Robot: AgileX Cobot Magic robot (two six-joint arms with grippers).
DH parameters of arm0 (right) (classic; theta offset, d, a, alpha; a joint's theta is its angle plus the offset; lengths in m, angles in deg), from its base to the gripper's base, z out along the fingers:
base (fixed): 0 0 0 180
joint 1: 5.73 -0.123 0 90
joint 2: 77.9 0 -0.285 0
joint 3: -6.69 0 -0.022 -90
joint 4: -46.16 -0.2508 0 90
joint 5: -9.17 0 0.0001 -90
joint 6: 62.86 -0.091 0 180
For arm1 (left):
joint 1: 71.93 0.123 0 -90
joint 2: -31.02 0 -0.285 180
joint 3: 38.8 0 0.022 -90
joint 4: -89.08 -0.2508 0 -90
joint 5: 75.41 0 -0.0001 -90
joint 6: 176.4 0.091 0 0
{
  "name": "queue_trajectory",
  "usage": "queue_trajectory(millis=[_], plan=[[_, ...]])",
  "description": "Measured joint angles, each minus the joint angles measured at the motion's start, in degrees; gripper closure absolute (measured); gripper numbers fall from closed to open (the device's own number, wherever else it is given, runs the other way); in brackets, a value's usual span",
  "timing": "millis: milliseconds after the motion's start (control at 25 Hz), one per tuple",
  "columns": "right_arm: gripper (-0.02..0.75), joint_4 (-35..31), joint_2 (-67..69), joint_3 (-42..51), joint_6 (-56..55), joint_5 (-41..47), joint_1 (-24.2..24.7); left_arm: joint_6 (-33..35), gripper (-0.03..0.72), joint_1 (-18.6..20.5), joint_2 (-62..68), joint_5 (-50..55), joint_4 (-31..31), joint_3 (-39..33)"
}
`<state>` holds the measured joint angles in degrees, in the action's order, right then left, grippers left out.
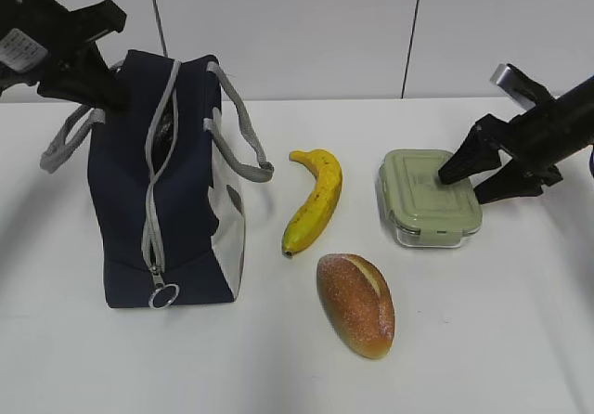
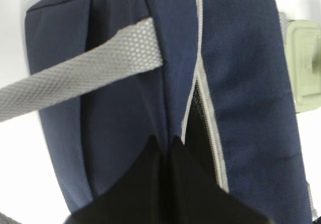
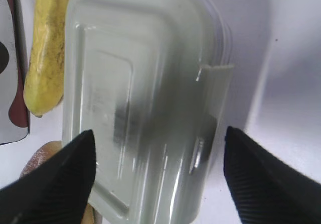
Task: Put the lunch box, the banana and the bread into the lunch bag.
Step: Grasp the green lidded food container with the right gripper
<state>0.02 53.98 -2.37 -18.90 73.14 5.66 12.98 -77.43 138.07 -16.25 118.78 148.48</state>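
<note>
My right gripper should next pick up the lunch box by its latched side edge point(image 1: 469, 199) point(image 3: 188, 138), because the green lid is wider than my open fingers.
The navy lunch bag point(image 1: 186, 200) stands at the left, its grey zipper point(image 2: 215, 148) parted only at the far end. My left gripper point(image 1: 104, 94) is shut on a fold of the bag's fabric point(image 2: 166, 142) beside that gap, at the bag's far top corner. The lunch box point(image 1: 427, 196) with its sage-green lid point(image 3: 145, 83) sits at the right. My right gripper point(image 1: 461, 188) hangs open just above its near-right end, one finger on each side point(image 3: 158, 131). The banana point(image 1: 314, 200) and the bread point(image 1: 355, 304) lie between bag and box.
A grey strap handle point(image 2: 85, 73) crosses the bag's side in the left wrist view, another point(image 1: 243, 135) loops toward the banana. The metal ring pull point(image 1: 164, 296) hangs at the bag's near end. A white wall stands behind the white table point(image 1: 483, 340).
</note>
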Motion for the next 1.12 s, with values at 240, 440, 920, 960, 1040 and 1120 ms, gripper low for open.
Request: queue_trajectory(millis=[240,440,920,960,1040,1120], plan=[[0.153,-3.8,2.4,0.0,3.6,1.2,0.7,0.0,0.69,0.0,0.0,0.0,0.0,0.0],[0.207,-6.0,3.4,0.0,5.5,2.7,0.7,0.0,0.69,0.0,0.0,0.1,0.0,0.0],[0.345,-10.1,5.2,-0.1,6.6,3.7,0.8,0.7,0.69,0.0,0.0,0.1,0.0,0.0],[0.349,-10.1,5.2,-0.1,6.7,3.7,0.8,0.7,0.69,0.0,0.0,0.1,0.0,0.0],[0.351,-10.1,5.2,-0.1,6.7,3.7,0.8,0.7,0.69,0.0,0.0,0.1,0.0,0.0],[0.353,-10.2,5.2,-0.1,6.7,3.7,0.8,0.8,0.69,0.0,0.0,0.1,0.0,0.0]])
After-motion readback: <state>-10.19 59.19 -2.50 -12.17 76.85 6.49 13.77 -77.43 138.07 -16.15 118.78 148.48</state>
